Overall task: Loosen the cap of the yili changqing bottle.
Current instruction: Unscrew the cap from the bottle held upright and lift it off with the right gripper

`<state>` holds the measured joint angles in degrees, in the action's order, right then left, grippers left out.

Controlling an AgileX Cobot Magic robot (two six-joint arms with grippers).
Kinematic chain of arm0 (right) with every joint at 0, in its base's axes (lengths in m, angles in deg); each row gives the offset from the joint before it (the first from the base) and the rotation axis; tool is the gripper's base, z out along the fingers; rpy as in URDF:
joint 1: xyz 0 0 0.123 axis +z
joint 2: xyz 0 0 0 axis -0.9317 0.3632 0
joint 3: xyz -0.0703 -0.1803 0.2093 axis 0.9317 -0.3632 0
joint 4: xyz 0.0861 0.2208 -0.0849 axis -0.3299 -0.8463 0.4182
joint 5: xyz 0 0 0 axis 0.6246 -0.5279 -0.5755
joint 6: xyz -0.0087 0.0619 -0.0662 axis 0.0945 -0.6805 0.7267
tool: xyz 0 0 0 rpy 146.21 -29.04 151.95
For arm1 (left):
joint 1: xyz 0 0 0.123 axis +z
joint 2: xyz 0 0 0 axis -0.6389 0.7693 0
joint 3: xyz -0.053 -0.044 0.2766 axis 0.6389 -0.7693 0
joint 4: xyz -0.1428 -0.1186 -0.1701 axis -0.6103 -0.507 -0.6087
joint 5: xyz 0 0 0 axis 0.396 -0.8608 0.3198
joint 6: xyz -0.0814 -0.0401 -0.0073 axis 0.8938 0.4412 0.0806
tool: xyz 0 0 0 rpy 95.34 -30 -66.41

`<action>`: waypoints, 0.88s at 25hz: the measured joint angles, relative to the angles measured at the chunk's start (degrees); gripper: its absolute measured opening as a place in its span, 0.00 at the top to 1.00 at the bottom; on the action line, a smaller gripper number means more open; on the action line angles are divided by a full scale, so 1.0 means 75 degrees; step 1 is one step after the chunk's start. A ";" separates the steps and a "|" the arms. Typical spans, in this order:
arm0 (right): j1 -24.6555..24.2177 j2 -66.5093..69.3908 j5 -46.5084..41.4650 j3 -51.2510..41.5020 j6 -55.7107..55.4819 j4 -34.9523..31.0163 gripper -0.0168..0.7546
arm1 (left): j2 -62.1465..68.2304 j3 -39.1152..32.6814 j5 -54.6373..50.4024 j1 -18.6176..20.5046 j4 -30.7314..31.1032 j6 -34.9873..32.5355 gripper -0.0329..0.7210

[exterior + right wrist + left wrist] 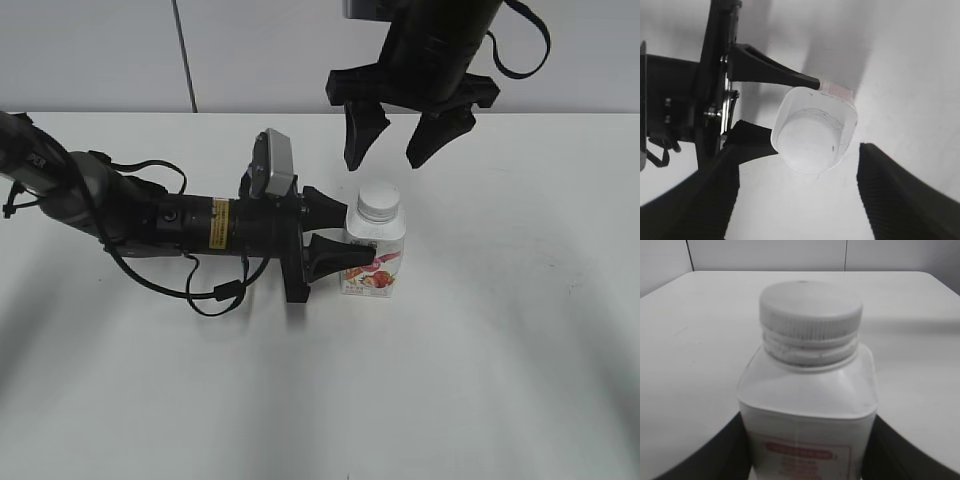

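The yili changqing bottle's cap needs to be loosened next. My right gripper should grip the yili changqing bottle's white cap by its ribbed side (379, 207).
The yili changqing bottle (374, 258) stands upright on the white table, white with a red-pink label. Its white ribbed cap (379, 201) sits on the neck. My left gripper (338, 232) reaches in from the left and is shut on the bottle's body, one finger on each side. The left wrist view shows the bottle (807, 405) and cap (810, 310) close up between the dark fingers (807, 450). My right gripper (410, 135) hangs open and empty above and behind the cap. From the right wrist I look down on the cap (807, 142) and bottle (840, 107), with open fingers (797, 200) apart from it.
The left arm with its cable (150, 215) lies low across the table's left half. A grey wall panel (250, 50) rises behind the table's far edge. White tabletop (480, 380) spreads in front and to the right of the bottle.
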<state>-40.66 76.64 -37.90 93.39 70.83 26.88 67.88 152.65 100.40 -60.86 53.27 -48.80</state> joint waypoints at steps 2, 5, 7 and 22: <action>0.0000 0.0064 0.0000 0.0005 -0.0267 0.0035 0.23 | 0.0000 0.0000 -0.0009 0.0000 0.0000 0.0000 0.46; 0.0000 0.0307 0.0000 0.0008 -0.0400 -0.0031 0.23 | 0.0000 0.0000 -0.0039 0.0000 0.0000 0.0007 0.46; 0.0000 0.0473 0.0000 0.0008 -0.0409 -0.0087 0.23 | 0.0000 0.0000 -0.0039 0.0000 0.0000 0.0007 0.46; 0.0000 0.0730 -0.0009 0.0008 -0.0440 -0.0054 0.48 | 0.0000 0.0000 -0.0051 0.0000 -0.0014 0.0029 0.46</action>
<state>-40.66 82.12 -37.97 93.45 67.53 26.48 67.88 152.65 100.01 -60.86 53.17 -48.58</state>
